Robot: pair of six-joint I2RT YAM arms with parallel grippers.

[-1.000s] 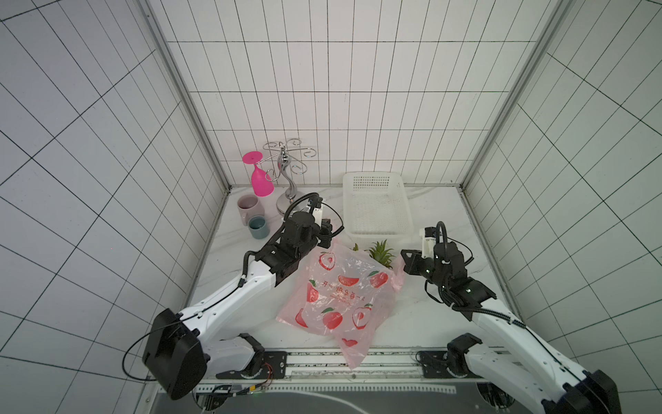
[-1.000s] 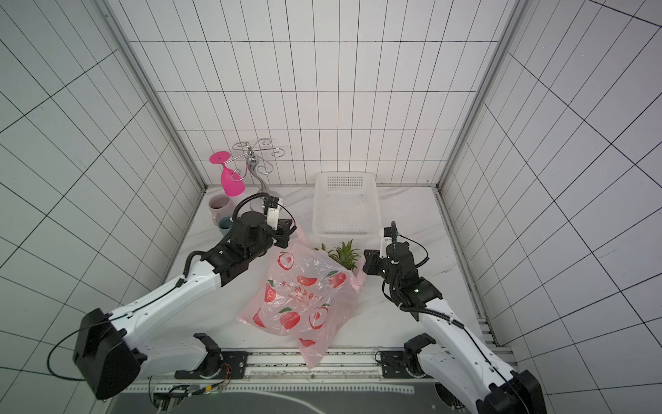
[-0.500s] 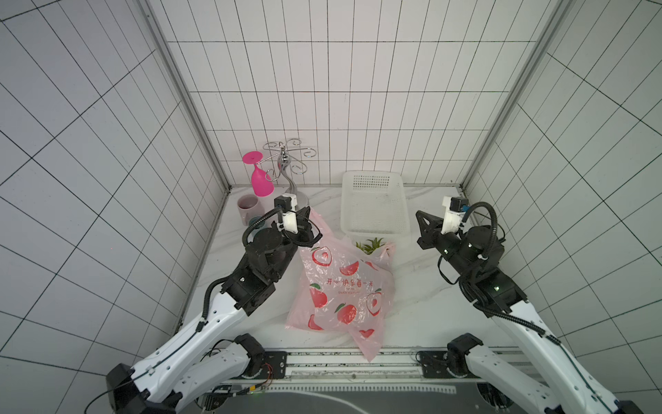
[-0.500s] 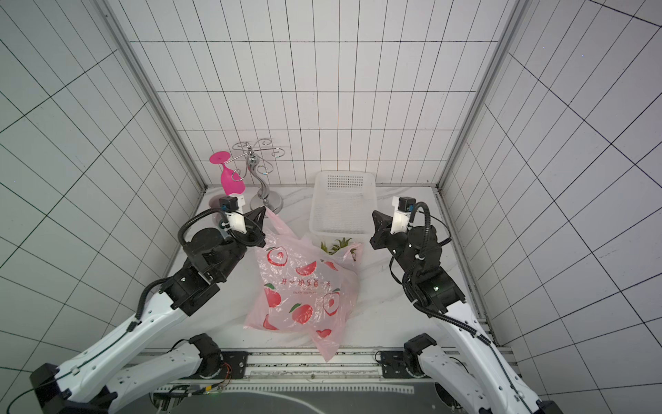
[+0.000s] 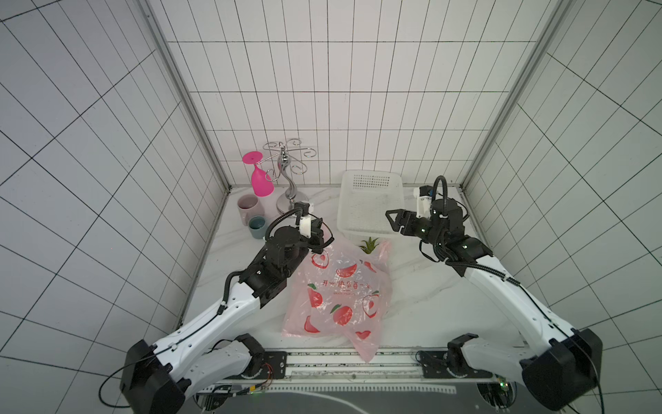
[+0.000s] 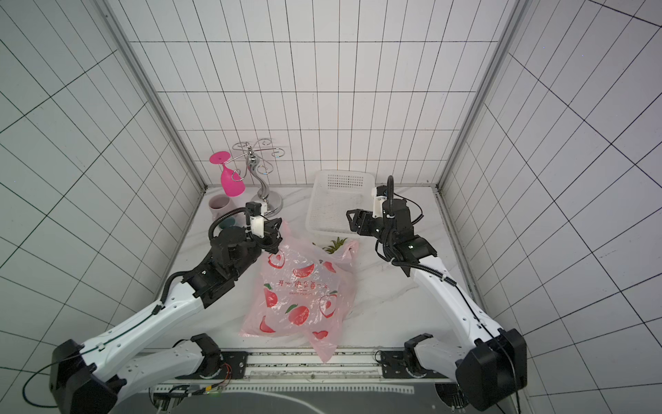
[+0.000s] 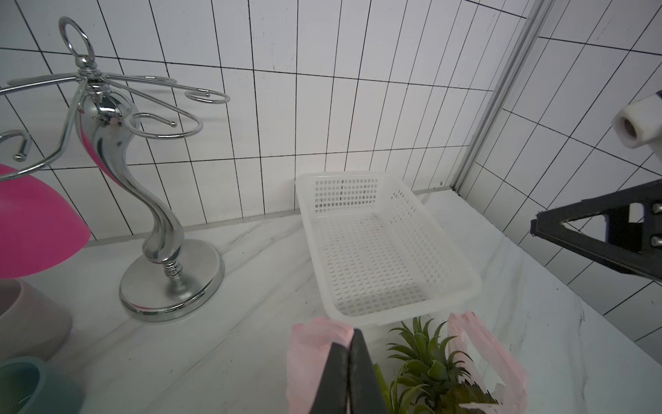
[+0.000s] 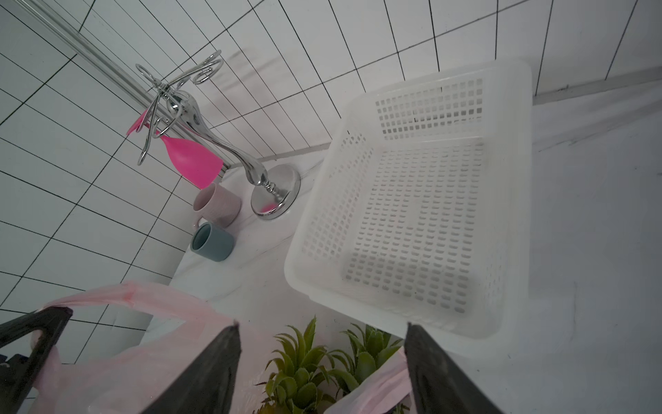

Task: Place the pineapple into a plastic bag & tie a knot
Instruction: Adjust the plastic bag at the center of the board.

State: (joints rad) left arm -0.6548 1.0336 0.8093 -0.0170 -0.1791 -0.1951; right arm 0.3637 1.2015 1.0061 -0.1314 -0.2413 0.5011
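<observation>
My right gripper is to pick up the bag's loose handle loop next, beside the pineapple's top and opposite the held handle loop. Then it can lift the bag upright for the knot.
The pale-pink plastic bag (image 5: 340,294) (image 6: 304,290) with red fruit prints lies on the marble table. Two pineapples are inside it, and only their green crowns (image 5: 369,245) (image 8: 315,365) poke out of the mouth. My left gripper (image 5: 324,239) (image 7: 353,333) is shut on one handle loop (image 7: 315,338) and holds it up at the bag's far left corner. The other handle loop (image 7: 480,344) lies slack beside the crowns. My right gripper (image 5: 392,219) (image 8: 322,324) hovers open above the crowns by the basket's front edge, holding nothing. No knot is in view.
A white perforated basket (image 5: 369,204) stands just behind the bag. At the back left are a chrome glass rack (image 5: 290,186) with a hanging pink glass (image 5: 259,179), a pink mug (image 5: 247,207) and a teal mug (image 5: 257,226). Tiled walls close in three sides.
My right gripper has opened and let go of its handle loop, which dropped beside the crowns. The bag still lies on the table. The left gripper keeps its hold.
</observation>
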